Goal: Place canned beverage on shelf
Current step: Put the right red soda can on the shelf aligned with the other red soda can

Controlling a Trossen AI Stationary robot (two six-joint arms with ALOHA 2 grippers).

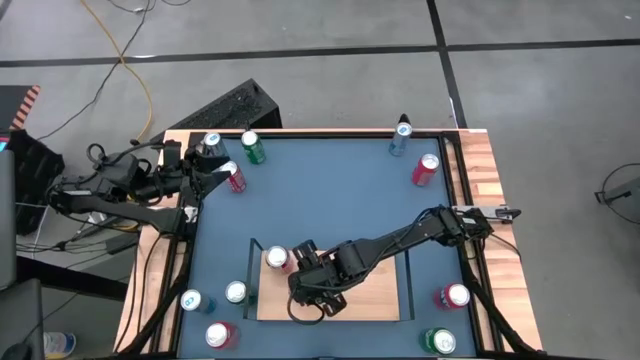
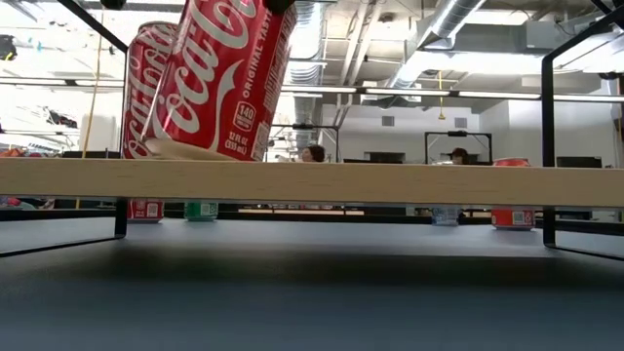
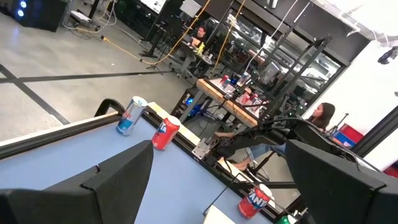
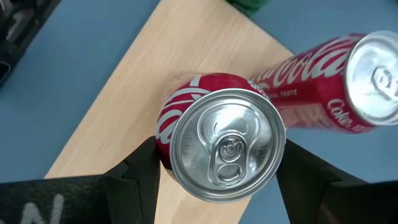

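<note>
The lower end of the red cola can is at the light-wood shelf and the can would stand, so my right gripper should open now.
A red Coca-Cola can [image 4: 224, 143] stands tilted on the light-wood shelf [image 1: 370, 295], near its far left corner, with my right gripper [image 4: 221, 180] shut on it. A second red cola can [image 4: 336, 87] stands upright on the board just beside it; in the low view this second cola can [image 2: 146, 97] is behind the tilted can [image 2: 219, 78]. My left gripper [image 3: 217, 199] waits open at the table's far left, level and holding nothing. My right gripper pinches the can's side wall [image 4: 163, 134] just below the top rim, one finger [image 4: 140, 177] on each of two opposite sides. The fingers come slanting down from above and from the table's right. The can leans, its bottom edge [image 2: 166, 148] on the shelf board.
Loose cans stand around the blue table: a red can [image 1: 235, 177], a green can [image 1: 252, 147] and a blue can [image 1: 212, 143] by the left gripper, two at the far right [image 1: 427, 168], several along the near edge [image 1: 219, 335]. Black rails [image 2: 549, 136] end the shelf.
</note>
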